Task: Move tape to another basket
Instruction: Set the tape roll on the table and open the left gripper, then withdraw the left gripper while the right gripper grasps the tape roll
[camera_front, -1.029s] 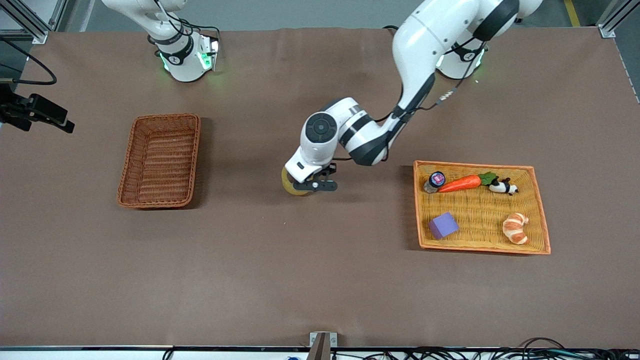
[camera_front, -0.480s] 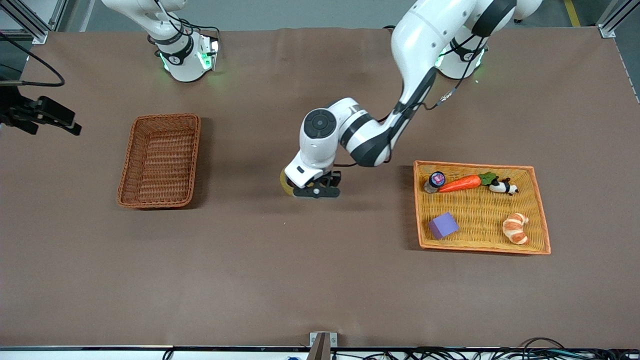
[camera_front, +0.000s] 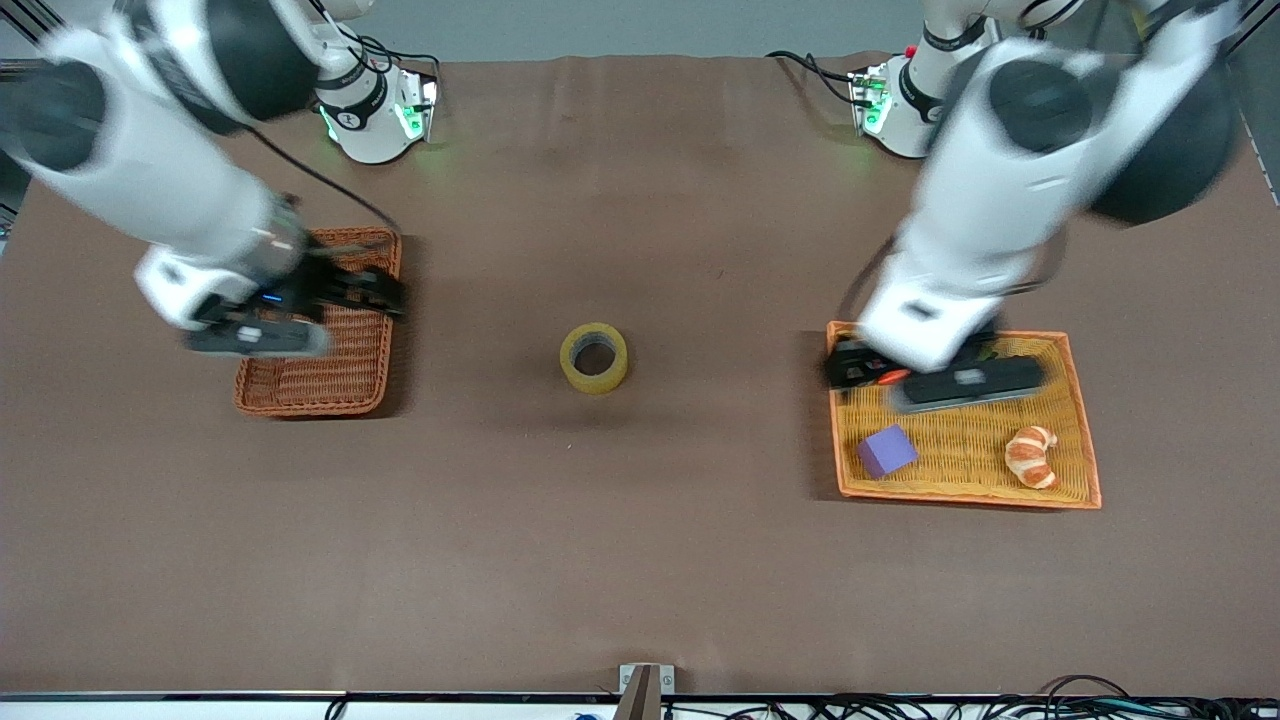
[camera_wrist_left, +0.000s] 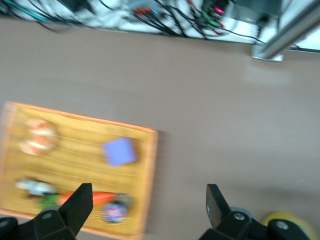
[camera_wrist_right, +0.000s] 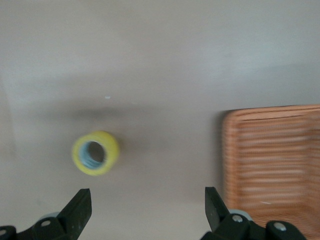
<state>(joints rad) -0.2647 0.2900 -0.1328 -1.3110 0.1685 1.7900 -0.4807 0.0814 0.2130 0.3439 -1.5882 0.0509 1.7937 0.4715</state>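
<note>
My right gripper grabs the tape by its yellowish ring side (camera_front: 567, 359) next, to move the tape into the reddish-brown wicker basket (camera_front: 310, 406).
The tape (camera_front: 594, 357), a yellowish ring with a grey hole, lies alone on the brown cloth midway between the two containers; it also shows in the right wrist view as the tape (camera_wrist_right: 95, 152). Nothing touches it. The reddish-brown wicker basket (camera_front: 310, 406) stands toward the right arm's end and holds nothing. My right gripper (camera_front: 330, 310) hangs open over that basket; in its own view the right gripper (camera_wrist_right: 147, 210) has nothing between its fingers, with the basket (camera_wrist_right: 272, 160) beside it. My left gripper (camera_front: 920, 380) is open over the yellow tray, and the left gripper (camera_wrist_left: 147, 210) is empty.
The orange-rimmed yellow tray (camera_front: 960, 496) toward the left arm's end holds a purple block (camera_front: 886, 450), a croissant (camera_front: 1031, 456), a carrot and a small round jar, partly hidden under the left hand. The tray (camera_wrist_left: 150, 170) and purple block (camera_wrist_left: 119, 151) show in the left wrist view.
The left gripper opened and let go of the tape, leaving it on the cloth, then swung back over the yellow tray. The right arm swept in over the wicker basket.
</note>
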